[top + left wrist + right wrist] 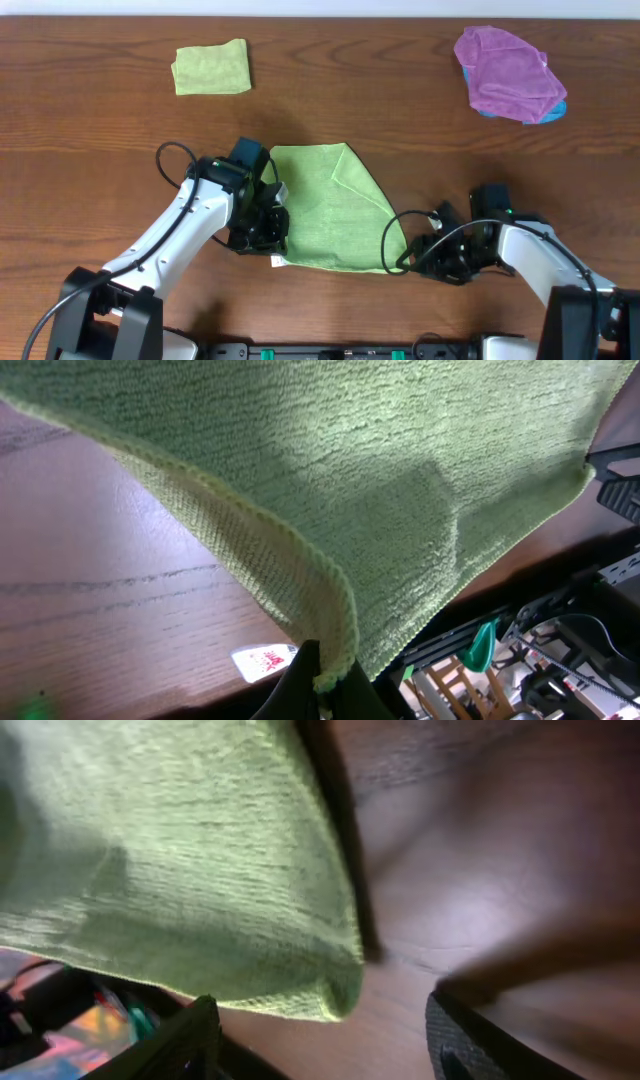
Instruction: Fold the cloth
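I will grab the cloth with my right gripper by its free near corner (pixel 402 267), opposite the hem that my left gripper pinches, to fold the green cloth (pixel 330 210) evenly.
The green cloth (pixel 330 210) lies partly folded in the middle of the table, its right flap turned over. My left gripper (pixel 268 225) is at its left edge and is shut on the cloth's hem (pixel 335 660); the hem is pinched between the black fingers (pixel 325 695) and lifted off the wood. My right gripper (pixel 425 255) is at the cloth's lower right corner. Its fingers (pixel 325 1045) are open, and the cloth's corner (pixel 335 990) lies between and just ahead of them, not gripped.
A folded yellow-green cloth (pixel 211 69) lies at the back left. A crumpled purple cloth (pixel 508 72) over a blue one lies at the back right. A small white label (pixel 262 660) hangs from the green cloth by the left gripper. The table's front edge is close.
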Motion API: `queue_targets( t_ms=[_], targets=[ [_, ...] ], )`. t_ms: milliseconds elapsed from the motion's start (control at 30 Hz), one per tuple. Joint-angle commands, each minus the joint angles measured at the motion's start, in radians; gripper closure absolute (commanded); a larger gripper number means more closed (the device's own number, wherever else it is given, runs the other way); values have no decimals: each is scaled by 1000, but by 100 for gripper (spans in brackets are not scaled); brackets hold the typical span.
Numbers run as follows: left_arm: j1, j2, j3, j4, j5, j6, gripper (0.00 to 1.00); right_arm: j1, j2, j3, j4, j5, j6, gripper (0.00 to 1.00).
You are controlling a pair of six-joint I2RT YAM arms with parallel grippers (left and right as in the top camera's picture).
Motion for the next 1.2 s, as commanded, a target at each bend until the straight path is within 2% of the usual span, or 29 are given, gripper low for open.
queue_targets(
  t_ms=[0, 400, 800, 1000, 1133, 1167],
  targets=[
    [5, -14, 5, -9, -6, 18, 94, -9, -12, -37, 51, -64, 75, 31],
    [5, -14, 5, -10, -2, 18, 94, -7, -12, -139, 211, -115, 190, 29],
    [5, -14, 5, -11, -2, 18, 94, -6, -11, -213, 285, -138, 198, 26],
    [5, -14, 5, -17, 2, 18, 94, 42, -11, -214, 311, -129, 220, 34],
    [5, -14, 5, -17, 17, 18, 94, 119, -11, -214, 353, -93, 269, 44],
    [5, -14, 5, -17, 20, 19, 94, 137, -11, -213, 365, -91, 271, 54]
  ],
)
